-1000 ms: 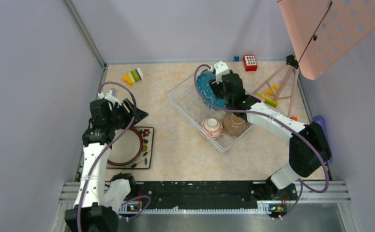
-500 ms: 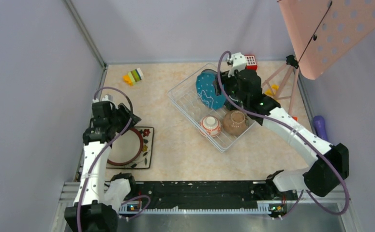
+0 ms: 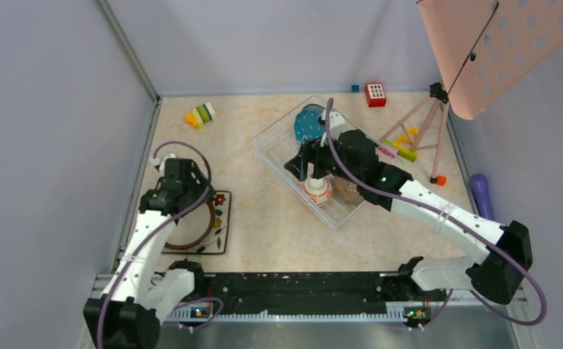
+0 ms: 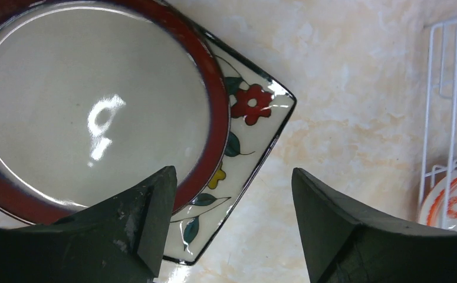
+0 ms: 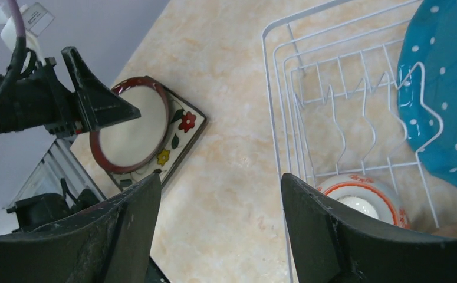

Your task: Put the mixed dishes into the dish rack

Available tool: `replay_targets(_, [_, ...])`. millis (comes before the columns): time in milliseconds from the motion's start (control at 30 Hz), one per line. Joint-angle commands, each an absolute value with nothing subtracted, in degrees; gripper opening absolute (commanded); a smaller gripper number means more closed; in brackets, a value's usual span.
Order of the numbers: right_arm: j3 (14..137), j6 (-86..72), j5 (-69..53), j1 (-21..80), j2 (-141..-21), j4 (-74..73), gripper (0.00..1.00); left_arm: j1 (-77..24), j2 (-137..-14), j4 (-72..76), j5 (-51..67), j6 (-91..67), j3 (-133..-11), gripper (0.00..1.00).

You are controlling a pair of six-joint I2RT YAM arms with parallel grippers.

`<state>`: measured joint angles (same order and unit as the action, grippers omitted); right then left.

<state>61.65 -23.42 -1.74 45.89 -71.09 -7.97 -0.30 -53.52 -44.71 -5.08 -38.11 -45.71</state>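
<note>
I should grip the round plate [image 4: 96,106] by its red rim [image 4: 216,121] with my left gripper next. Then the plate's opposite rim is free for my right gripper to take.
A red-rimmed round plate [image 4: 96,106] lies on the square leaf-patterned plate [image 4: 255,118] at the table's left. My left gripper [image 4: 232,206] hovers open just above the square plate's right corner, holding nothing. The white wire dish rack [image 3: 274,149] sits mid-table. A blue white-dotted plate [image 5: 444,88] stands on edge at its far end. An orange-white bowl [image 5: 361,197] and a brown bowl [image 3: 343,192], partly under my arm, sit at its near end. My right gripper [image 5: 220,218] hangs open and empty over the rack's left side.
A pink perforated board [image 3: 496,43] on a tripod stands at the back right. Small toy blocks [image 3: 201,114] and a red block [image 3: 375,94] lie along the back. A purple object [image 3: 480,190] rests by the right wall. Walls close in left and behind.
My right gripper has let go of the blue plate, which now stands in the rack, and swung left and nearer. My left gripper moved nearer over the stacked plates and opened wider.
</note>
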Motion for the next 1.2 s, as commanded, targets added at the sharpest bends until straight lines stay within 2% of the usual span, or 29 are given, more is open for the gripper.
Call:
replay_targets(0, [58.9,-28.3,-5.0,45.9,-69.0,-3.9,0.73,-16.0,-52.1,-45.0,-31.0,-43.5,-46.6,0.77])
replay_targets(267, [56.7,-27.2,-5.4,45.9,-64.0,-4.3,0.72,-23.0,-72.7,-57.0,-43.2,-50.3,-54.7,0.75])
replay_targets(567, [55.2,-25.9,-4.9,45.9,-59.5,-5.6,0.72,-23.0,-83.7,-53.4,-36.2,-48.4,-53.7,0.63])
replay_targets(933, [54.6,-25.4,-4.9,45.9,-56.6,-6.1,0.72,-23.0,-93.3,-51.4,-33.3,-47.1,-56.0,0.66])
replay_targets(1167, [54.3,-25.4,-4.9,45.9,-55.2,-5.5,0.72,-20.9,-94.9,-52.4,-31.7,-50.5,-54.6,0.57])
